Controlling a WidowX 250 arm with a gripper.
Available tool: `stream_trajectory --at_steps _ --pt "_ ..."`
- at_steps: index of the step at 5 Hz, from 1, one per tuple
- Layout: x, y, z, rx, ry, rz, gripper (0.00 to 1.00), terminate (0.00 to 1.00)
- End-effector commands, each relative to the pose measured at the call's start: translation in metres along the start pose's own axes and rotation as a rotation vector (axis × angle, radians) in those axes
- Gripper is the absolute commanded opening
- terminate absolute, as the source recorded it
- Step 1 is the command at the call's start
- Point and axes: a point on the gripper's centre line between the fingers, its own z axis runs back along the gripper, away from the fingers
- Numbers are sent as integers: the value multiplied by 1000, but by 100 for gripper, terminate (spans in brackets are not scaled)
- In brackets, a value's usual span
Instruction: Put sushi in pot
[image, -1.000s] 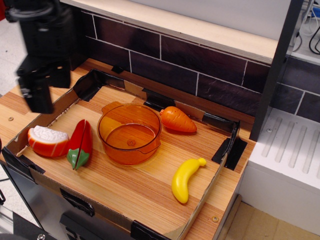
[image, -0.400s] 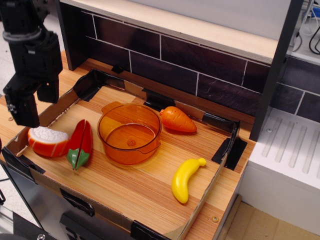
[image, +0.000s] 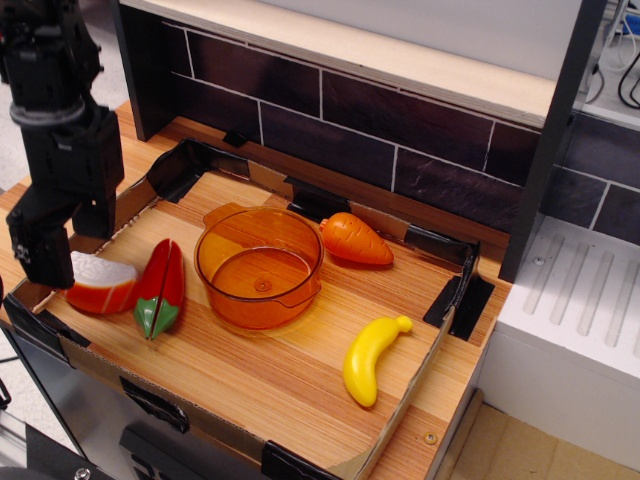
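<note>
The sushi needs to go in the orange pot (image: 259, 265). My gripper will grab it next by its bumpy white top (image: 99, 268).
The sushi (image: 108, 283), an orange-red half-round toy with a bumpy white top, lies at the left end of the wooden tray, next to a red chili pepper (image: 160, 285). The translucent orange pot (image: 259, 265) stands empty in the middle of the tray, to the right of the pepper. My black gripper (image: 66, 256) hangs right over the sushi's left end with its jaws open. One finger (image: 40, 250) hides the sushi's left edge. I cannot tell whether the fingers touch it.
An orange carrot (image: 356, 240) lies behind the pot to the right. A yellow banana (image: 369, 358) lies at the front right. The tray has low cardboard walls (image: 405, 400) taped at the corners. A dark tiled wall (image: 380, 125) stands behind.
The gripper has come down and slightly toward the front, from above the tray's left wall to right over the sushi, now covering its left end. Nothing else has moved.
</note>
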Motion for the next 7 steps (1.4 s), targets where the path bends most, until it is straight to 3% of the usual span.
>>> stream_trajectory --at_steps 1,2,3,4,6,7 --pt "4 13 -6 45 33 -13 100 0" --pt "6 12 -16 27 79 -13 100 0" --pt "5 14 -20 45 76 2 100 0" --pt "5 14 -22 -24 95 -8 0 0" --pt "1 5 6 42 86 21 0 0" --pt "-3 3 46 112 76 76 0 0"
